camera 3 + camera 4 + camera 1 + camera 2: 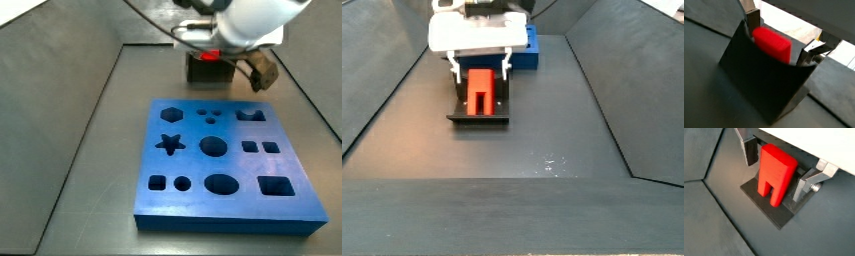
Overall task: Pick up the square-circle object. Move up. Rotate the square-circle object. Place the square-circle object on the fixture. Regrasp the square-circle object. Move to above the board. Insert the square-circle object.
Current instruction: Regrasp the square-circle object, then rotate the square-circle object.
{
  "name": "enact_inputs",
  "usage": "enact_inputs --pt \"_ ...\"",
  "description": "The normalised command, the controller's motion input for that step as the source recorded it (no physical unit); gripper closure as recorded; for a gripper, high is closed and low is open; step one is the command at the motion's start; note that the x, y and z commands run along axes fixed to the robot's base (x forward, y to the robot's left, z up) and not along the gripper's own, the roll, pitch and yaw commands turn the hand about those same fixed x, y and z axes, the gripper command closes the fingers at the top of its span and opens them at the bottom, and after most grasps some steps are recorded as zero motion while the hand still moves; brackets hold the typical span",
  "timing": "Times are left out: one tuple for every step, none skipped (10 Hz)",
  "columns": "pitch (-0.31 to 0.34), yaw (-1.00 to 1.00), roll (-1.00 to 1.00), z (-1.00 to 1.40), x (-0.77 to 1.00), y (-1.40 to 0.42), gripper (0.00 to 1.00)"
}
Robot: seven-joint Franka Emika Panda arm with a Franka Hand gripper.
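For insertion into the board (pixel 221 160), I will next grab the red square-circle object's exposed end, which sticks out of the dark fixture.
The red square-circle object (pixel 776 170) leans on the dark fixture (pixel 774 214), prongs pointing down toward its base plate. In a wrist view the object (pixel 773 44) shows above the fixture's dark wall (pixel 764 85). My gripper (pixel 776 178) straddles the object, one silver finger (pixel 749 152) on each side with narrow gaps, so it is open. In a side view the gripper (pixel 478 66) hangs over the object (pixel 481 88) on the fixture (pixel 480 116). The blue board (pixel 221 160) lies in front of the fixture (pixel 207 72) in a side view, apart from it.
Sloping dark walls bound the floor on both sides (pixel 382 90). In a side view the board (pixel 533 48) shows just behind the gripper. The arm's white body (pixel 254 20) hangs above the fixture.
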Motion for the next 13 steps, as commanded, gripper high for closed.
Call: enact_inputs --pt "0.035 -0.02 0.07 -0.23 0.07 -0.01 0.00" --pt "0.043 -0.01 0.06 -0.17 0.01 -0.02 0.00" --pt "0.000 0.00 0.00 0.00 0.00 0.00 1.00" --pt "0.000 0.00 0.00 1.00 -0.85 0.12 1.00" --pt "-0.012 0.00 -0.01 1.00 -0.85 0.12 1.00" --pt "-0.046 0.01 -0.06 1.00 -0.85 0.11 1.00" --pt "-0.056 0.02 -0.09 1.00 -0.85 0.10 1.00" --pt "-0.071 0.01 -0.11 1.00 -0.86 0.09 1.00" --pt "-0.082 0.00 -0.12 1.00 -0.87 0.09 1.00" --pt "-0.089 -0.02 -0.12 1.00 -0.87 0.09 1.00" --pt "-0.098 -0.04 -0.13 1.00 -0.89 0.08 1.00" --pt "-0.100 -0.05 -0.14 1.00 -0.89 0.08 1.00" --pt "-0.085 -0.08 -0.14 1.00 -0.92 0.08 1.00"
